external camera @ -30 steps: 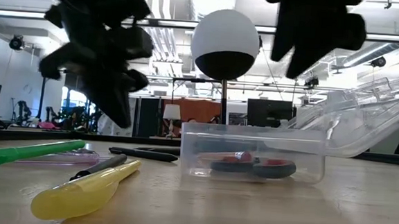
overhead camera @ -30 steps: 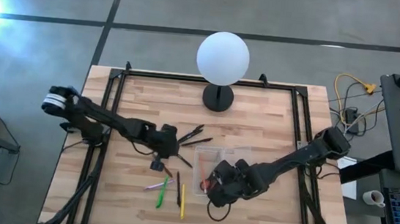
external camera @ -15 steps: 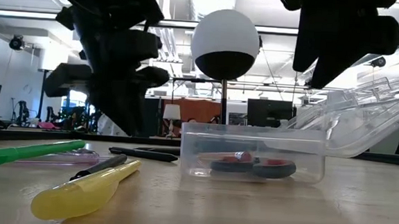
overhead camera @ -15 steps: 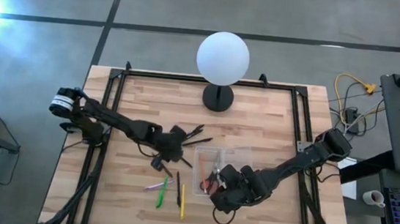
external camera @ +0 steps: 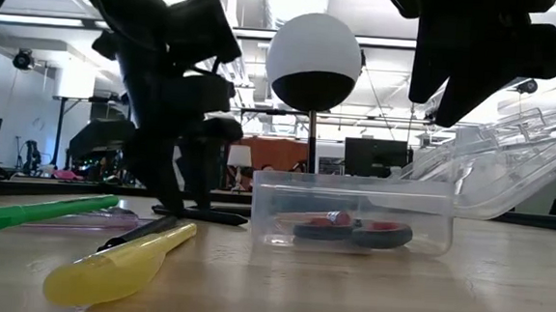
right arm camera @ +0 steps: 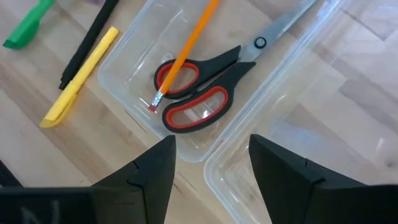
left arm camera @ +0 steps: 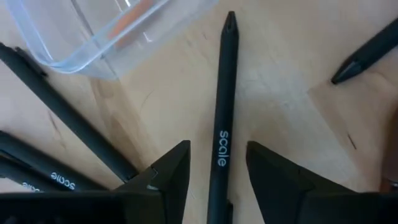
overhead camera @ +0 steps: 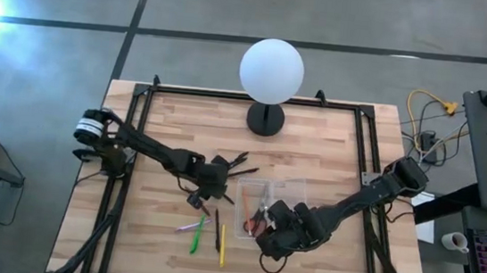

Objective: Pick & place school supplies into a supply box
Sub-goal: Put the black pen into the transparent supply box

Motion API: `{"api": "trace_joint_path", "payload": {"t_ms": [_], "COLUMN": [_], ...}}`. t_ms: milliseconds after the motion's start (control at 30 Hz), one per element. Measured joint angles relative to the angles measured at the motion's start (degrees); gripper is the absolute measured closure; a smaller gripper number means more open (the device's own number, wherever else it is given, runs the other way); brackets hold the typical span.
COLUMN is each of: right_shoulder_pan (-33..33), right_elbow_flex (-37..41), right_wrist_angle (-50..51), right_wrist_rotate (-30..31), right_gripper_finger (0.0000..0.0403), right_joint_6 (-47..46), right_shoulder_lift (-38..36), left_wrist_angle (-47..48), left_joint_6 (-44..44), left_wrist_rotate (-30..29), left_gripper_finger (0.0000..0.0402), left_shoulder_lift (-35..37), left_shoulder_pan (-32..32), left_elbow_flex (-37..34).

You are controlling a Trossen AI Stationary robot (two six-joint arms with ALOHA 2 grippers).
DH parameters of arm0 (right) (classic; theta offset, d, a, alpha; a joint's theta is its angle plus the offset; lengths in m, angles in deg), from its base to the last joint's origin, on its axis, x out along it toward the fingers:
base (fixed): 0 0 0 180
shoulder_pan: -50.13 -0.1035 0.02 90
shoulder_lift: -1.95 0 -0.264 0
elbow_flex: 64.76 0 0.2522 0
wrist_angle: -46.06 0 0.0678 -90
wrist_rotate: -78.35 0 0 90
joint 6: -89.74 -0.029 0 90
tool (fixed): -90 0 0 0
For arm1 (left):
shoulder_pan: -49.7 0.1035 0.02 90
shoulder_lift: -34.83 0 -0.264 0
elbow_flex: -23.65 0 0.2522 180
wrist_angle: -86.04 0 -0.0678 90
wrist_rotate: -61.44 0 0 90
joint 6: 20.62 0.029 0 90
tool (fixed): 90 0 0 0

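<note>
The left gripper grabs the black pen by its body at the printed word [left arm camera: 222,148] next, to add it to the supply box [left arm camera: 121,31].
My left gripper [left arm camera: 217,171] is open, low over the table just left of the supply box [overhead camera: 256,196]. Its fingers stand on either side of a black pen [left arm camera: 222,106] lying flat, apart from it. More black pens [left arm camera: 56,118] lie beside it. The clear supply box [right arm camera: 143,68] holds red-handled scissors [right arm camera: 199,93] and an orange pencil [right arm camera: 189,46]. Its lid [external camera: 509,165] is tipped open. My right gripper [right arm camera: 211,168] hovers open above the box's near end. Green [overhead camera: 196,235] and yellow [overhead camera: 221,245] pens lie near the front edge.
A white globe lamp [overhead camera: 271,69] on a black stand sits at the table's far middle. A yellow highlighter [external camera: 117,262], a green pen [external camera: 33,214] and a black pen [external camera: 143,232] lie on the near left. A small dark item [overhead camera: 192,201] lies by the left gripper.
My left gripper has moved toward the table's right, onto the black pens beside the box, has come down to table height and has opened. My right gripper has drawn back slightly toward the near edge, still open.
</note>
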Motion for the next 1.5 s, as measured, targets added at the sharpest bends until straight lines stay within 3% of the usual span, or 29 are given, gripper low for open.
{"api": "trace_joint_path", "payload": {"t_ms": [133, 433, 633, 767, 967, 1067, 1233, 1500], "right_shoulder_pan": [-0.2, -0.2, -0.3, -0.3, -1.9, -3.0, -4.6, -6.3], "right_elbow_flex": [0.0, 0.0, 0.0, 0.0, 0.1, 0.1, 0.0, -0.1], "right_wrist_angle": [0.0, -0.1, -0.4, -0.5, 1.0, 2.3, 4.0, 6.3], "right_wrist_rotate": [-0.1, -0.4, -0.4, 0.0, 7.2, 11.4, 16.1, 19.1], "right_gripper_finger": [0.0208, 0.0209, 0.0209, 0.0209, 0.0209, 0.0209, 0.0209, 0.0219], "right_joint_6": [-1.4, -1.6, -2.0, -3.6, -10.9, -14.1, -13.1, -14.6], "right_shoulder_lift": [0.0, 0.0, 0.0, 0.0, 0.0, -0.2, -1.3, -6.9], "left_wrist_angle": [2.1, 2.4, 4.4, 6.1, 12.9, 14.1, 11.9, 11.7], "left_joint_6": [-0.3, -2.8, -11.7, -18.1, -19.2, -15.3, 0.3, 20.2], "left_wrist_rotate": [1.2, 3.9, 3.9, 5.1, 5.2, 5.0, 5.4, 5.2], "left_gripper_finger": [0.0282, 0.0387, 0.0389, 0.0393, 0.0394, 0.0395, 0.0395, 0.0390], "left_shoulder_lift": [-1.0, -2.1, -3.0, 1.4, 10.6, 12.3, 10.9, -6.0], "left_shoulder_pan": [0.5, 1.1, 0.7, 0.8, 0.5, -0.6, -4.2, -6.0], "left_elbow_flex": [2.1, 0.4, 0.3, 1.5, 5.1, 6.8, 14.4, 27.5]}}
